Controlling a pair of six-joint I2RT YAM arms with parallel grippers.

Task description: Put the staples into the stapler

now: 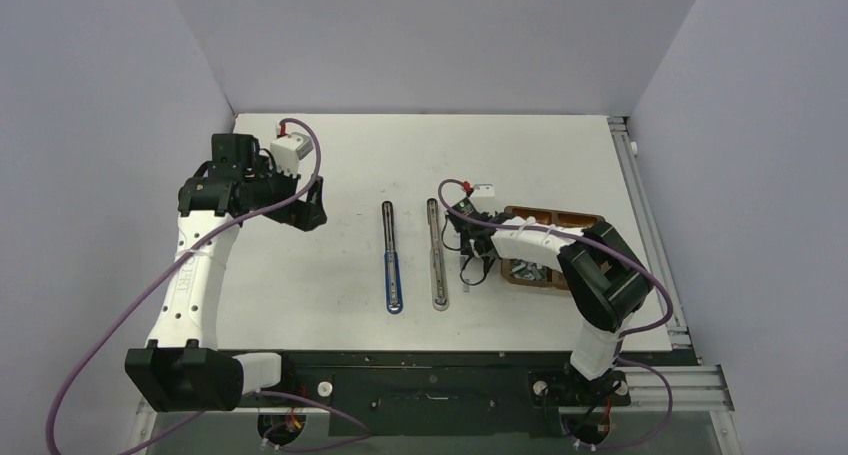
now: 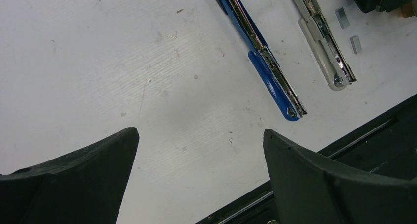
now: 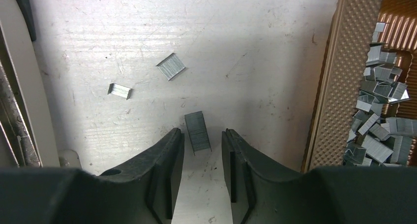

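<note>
My right gripper has both fingers down to the tabletop on either side of the staple strip's middle, so it is now time to close on the strip.
Two staplers lie opened flat side by side on the white table: a blue stapler (image 1: 392, 265) (image 2: 269, 66) and a white stapler (image 1: 438, 260) (image 2: 325, 42). The pile of staples (image 3: 381, 120) lies in a brown tray (image 1: 575, 219) (image 3: 342, 76) right of them. Three loose staple strips lie on the table between the white stapler and the tray. One strip (image 3: 197, 131) lies between the tips of my right gripper (image 3: 202, 133) (image 1: 467, 273), which is open and low over the table, its fingers clear of the strip. My left gripper (image 2: 200, 135) (image 1: 310, 215) is open, empty, left of the blue stapler.
Two more loose strips (image 3: 170, 66) (image 3: 119, 90) lie just beyond the right gripper. The white stapler's edge (image 3: 19, 86) is close on its left and the tray's ribbed wall on its right. The black base rail (image 2: 373, 135) runs along the table's near edge.
</note>
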